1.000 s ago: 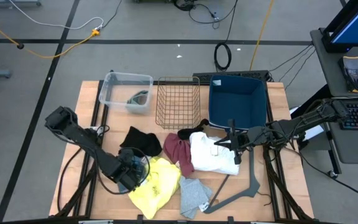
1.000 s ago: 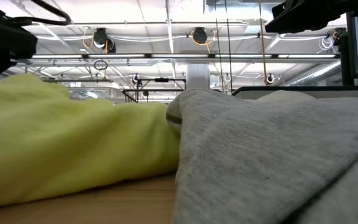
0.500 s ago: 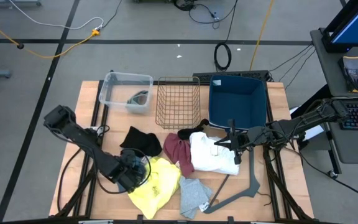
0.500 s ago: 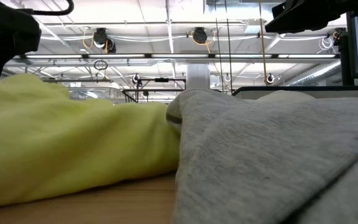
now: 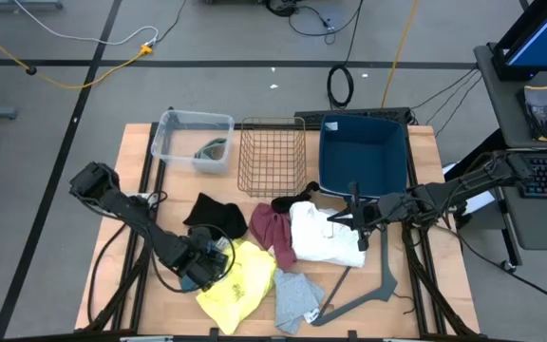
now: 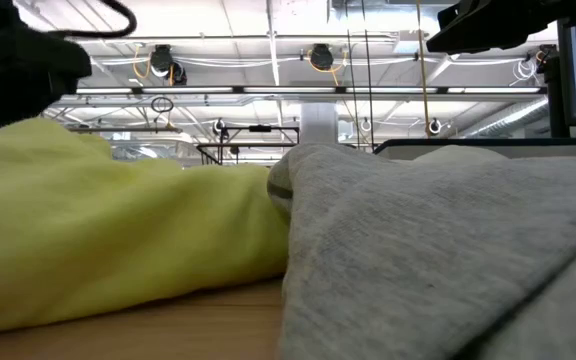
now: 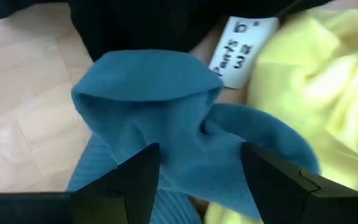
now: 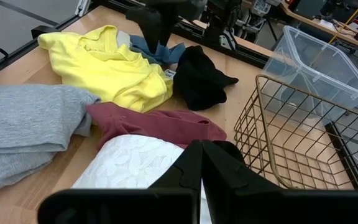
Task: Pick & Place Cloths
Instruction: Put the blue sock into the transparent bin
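Observation:
I need to grab the teal-blue cloth by its raised middle fold (image 7: 196,150) with my left gripper next. Then it can go in the clear plastic bin.
My left gripper (image 7: 201,155) is open and points down over the teal-blue cloth (image 7: 166,112). That cloth lies bunched on the table between the black cloth (image 5: 215,214) and the yellow cloth (image 5: 240,280). A raised fold of it sits between the fingers. My right gripper (image 5: 354,220) is shut and hangs over the white cloth (image 5: 321,233) without touching it. The maroon cloth (image 5: 269,228) lies beside the white one. A grey cloth (image 5: 297,299) lies near the table's near edge. A second grey cloth (image 5: 212,149) is in the clear bin. My left gripper comes at the teal-blue cloth from above, with one finger (image 7: 138,180) on each side of a raised fold (image 7: 191,134). Whether the fingers touch the fold, I cannot tell.
Along the far edge stand a clear plastic bin (image 5: 193,123), a wire basket (image 5: 272,157) and a blue bin (image 5: 362,152). A grey angled hanger bar (image 5: 373,285) lies near the table's right near corner. A paper label (image 7: 244,43) lies by the black cloth.
My left gripper has shifted a little toward the table's right, over the teal-blue cloth by the yellow cloth's edge. The cloths lie as before.

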Available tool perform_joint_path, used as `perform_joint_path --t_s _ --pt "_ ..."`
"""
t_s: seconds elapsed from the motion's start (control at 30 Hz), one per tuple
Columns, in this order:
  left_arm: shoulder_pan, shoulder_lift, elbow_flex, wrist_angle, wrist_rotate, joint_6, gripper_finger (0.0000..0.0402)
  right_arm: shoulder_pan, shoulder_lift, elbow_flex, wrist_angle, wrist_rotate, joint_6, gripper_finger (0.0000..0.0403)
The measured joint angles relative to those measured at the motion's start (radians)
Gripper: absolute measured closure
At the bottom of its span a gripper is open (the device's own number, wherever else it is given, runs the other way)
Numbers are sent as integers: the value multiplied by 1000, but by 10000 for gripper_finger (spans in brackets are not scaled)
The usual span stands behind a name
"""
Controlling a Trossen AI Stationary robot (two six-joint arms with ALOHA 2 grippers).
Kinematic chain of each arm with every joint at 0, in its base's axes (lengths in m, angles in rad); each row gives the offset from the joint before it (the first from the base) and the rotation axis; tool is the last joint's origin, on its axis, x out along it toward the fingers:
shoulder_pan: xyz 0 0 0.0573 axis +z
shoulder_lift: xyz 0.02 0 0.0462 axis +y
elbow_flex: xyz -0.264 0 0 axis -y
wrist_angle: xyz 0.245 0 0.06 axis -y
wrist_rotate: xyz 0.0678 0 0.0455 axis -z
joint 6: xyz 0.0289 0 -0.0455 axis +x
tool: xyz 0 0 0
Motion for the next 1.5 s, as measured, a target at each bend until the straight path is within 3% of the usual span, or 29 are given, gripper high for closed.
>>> perform_joint_path --t_s 0.17,0.47,0.83,1.03,1.23,1.5 --pt "4 52 -40 73 55 0 172 0 0 0 0 0 0 403" --pt "3 86 -43 78 57 40 187 0 0 0 0 0 0 403" --pt "-2 87 -42 77 58 132 389 0 0 0 0 0 0 403" --pt "-3 90 0 37 93 204 394 0 0 0 0 0 0 403" --pt "-12 90 123 -171 107 217 397 0 0 0 0 0 0 403" --pt "-43 89 368 -469 7 186 398 0 0 0 0 0 0 403"
